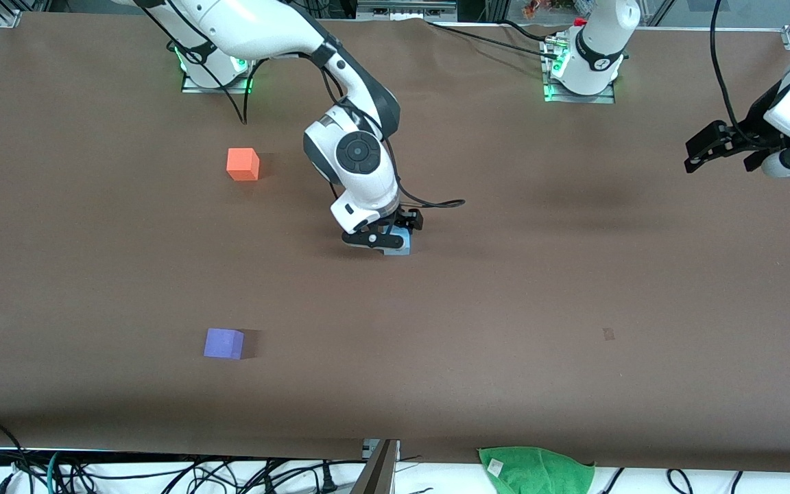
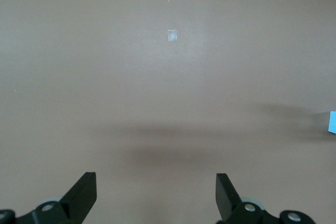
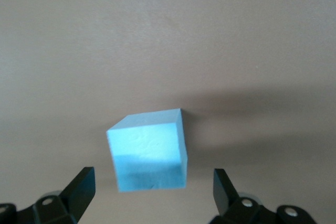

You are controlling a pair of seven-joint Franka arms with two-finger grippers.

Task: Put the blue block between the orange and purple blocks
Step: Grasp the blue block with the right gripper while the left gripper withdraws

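Note:
I should next use my right gripper to grab the blue block (image 1: 403, 243) by its opposite sides, so that I can set it between the orange and purple blocks.
The blue block (image 1: 403, 243) (image 3: 149, 150) sits on the brown table (image 1: 573, 288) near its middle. My right gripper (image 1: 388, 240) (image 3: 152, 176) is just above it, open, not yet lowered around it. The orange block (image 1: 243, 165) lies toward the right arm's end, farther from the front camera. The purple block (image 1: 223, 343) lies nearer the camera at that same end. My left gripper (image 1: 710, 147) (image 2: 156, 179) waits open and empty, raised over the left arm's end of the table. The left wrist view catches an edge of the blue block (image 2: 333, 121).
A green cloth (image 1: 535, 470) lies at the table's edge nearest the front camera, with cables (image 1: 162, 473) hanging below that edge. A small pale mark (image 1: 608, 334) (image 2: 171, 35) shows on the table surface toward the left arm's end.

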